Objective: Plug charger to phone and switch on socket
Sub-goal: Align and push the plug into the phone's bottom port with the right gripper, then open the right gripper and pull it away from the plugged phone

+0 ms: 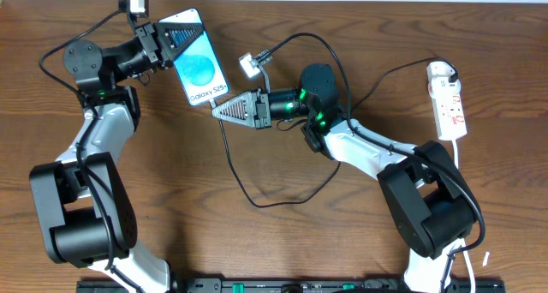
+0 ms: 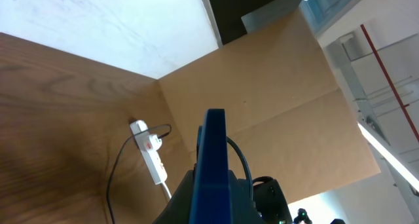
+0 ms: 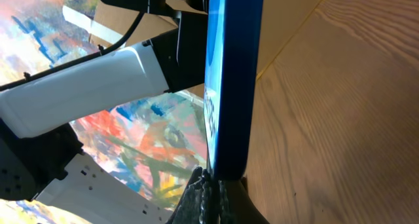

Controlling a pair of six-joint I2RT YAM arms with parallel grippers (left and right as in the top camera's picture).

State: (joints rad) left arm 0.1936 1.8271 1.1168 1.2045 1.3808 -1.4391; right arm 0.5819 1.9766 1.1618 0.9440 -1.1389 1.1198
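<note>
I should open my right gripper: its fingers press against the near end of the phone point(image 1: 201, 70), so the charger plug would stay in the phone.
The phone point(image 1: 201, 70), its light blue screen facing up, hangs over the table with my left gripper point(image 1: 181, 32) shut on its far end. In the left wrist view the phone point(image 2: 213, 139) shows edge-on between the dark fingers of the left gripper point(image 2: 213, 185). My right gripper point(image 1: 218, 110) is shut on the charger plug and pressed against the phone's near end; the plug tip itself is hidden. The black charger cable point(image 1: 257, 203) loops across the table toward the socket point(image 1: 449, 100). In the right wrist view the right gripper point(image 3: 213, 191) meets the bottom edge of the phone point(image 3: 232, 86).
The white socket point(image 2: 149, 152) lies at the far right by the back wall, with its white cord point(image 1: 458, 156) trailing toward the front. A brown cardboard wall point(image 2: 262, 86) stands to the right of the table. The left arm's white link point(image 3: 85, 80) fills the left of the right wrist view.
</note>
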